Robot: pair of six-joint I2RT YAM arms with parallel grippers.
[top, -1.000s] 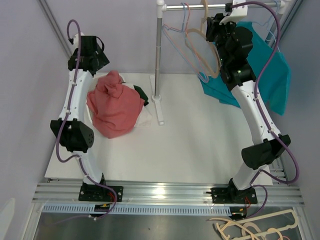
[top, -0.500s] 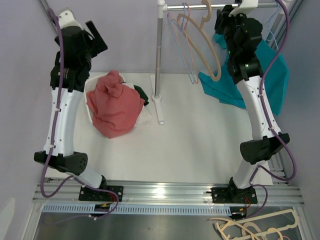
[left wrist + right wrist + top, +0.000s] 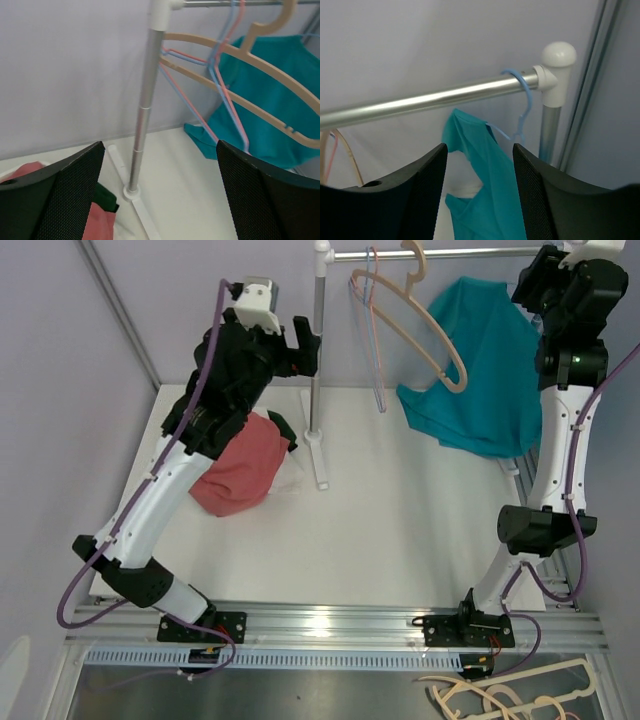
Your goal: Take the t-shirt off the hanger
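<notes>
My right gripper grips the thin blue hanger by its near side, below the hook, next. That leaves the t-shirt free to remove.
A teal t-shirt (image 3: 485, 370) hangs on a thin blue hanger (image 3: 522, 107) at the right end of the silver rail (image 3: 430, 100). It also shows in the right wrist view (image 3: 490, 185) and in the left wrist view (image 3: 270, 120). My right gripper (image 3: 480, 200) is open and empty, raised to rail height, with the shirt's shoulder between its fingers further off. My left gripper (image 3: 160, 200) is open and empty, high over the table left of the rack pole (image 3: 316, 350), facing the hangers.
Empty hangers hang on the rail: a beige one (image 3: 420, 325) and thin pink and blue ones (image 3: 375, 330). The pole's white foot (image 3: 318, 455) lies on the table. A pink garment pile (image 3: 240, 465) lies at the left. More hangers (image 3: 510, 695) lie below the front rail.
My left arm has swung up and right, from the far left corner toward the rack pole. My right arm has moved right, uncovering the teal shirt.
</notes>
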